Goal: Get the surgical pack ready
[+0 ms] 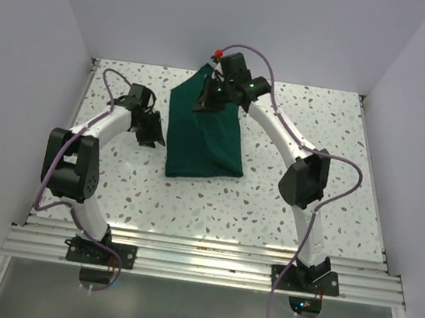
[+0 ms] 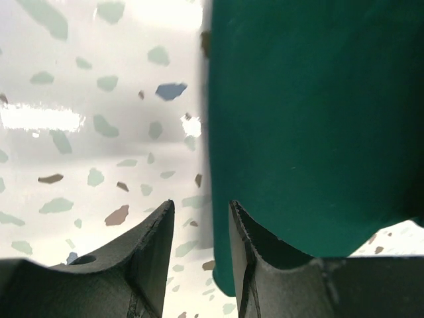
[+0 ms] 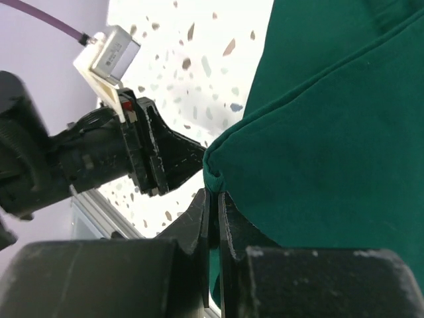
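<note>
My right gripper keeps hold of the drape's raised green edge (image 3: 228,140) from here until I lower it, since the edge stands above the drape's lower layer (image 3: 318,40).
The surgical pack shows as a dark green drape (image 1: 203,138), spread out as a broad, mostly flat sheet in the middle of the table. My right gripper (image 1: 203,104) is at its far left part, shut on a raised fold of the fabric. In the right wrist view the jaws (image 3: 213,196) pinch the green edge (image 3: 318,152) tightly. My left gripper (image 1: 155,136) sits low beside the drape's left edge, open. From the left wrist, its gap (image 2: 201,211) is over bare tabletop, and the right finger (image 2: 250,255) overlaps the edge of the drape (image 2: 305,119).
The speckled white tabletop (image 1: 269,206) is enclosed by pale walls on three sides. An aluminium rail (image 1: 199,261) runs along the near edge. A small red object (image 1: 219,52) is part of the right arm's wrist. Purple cables loop from both arms. The left arm (image 3: 99,159) appears in the right wrist view.
</note>
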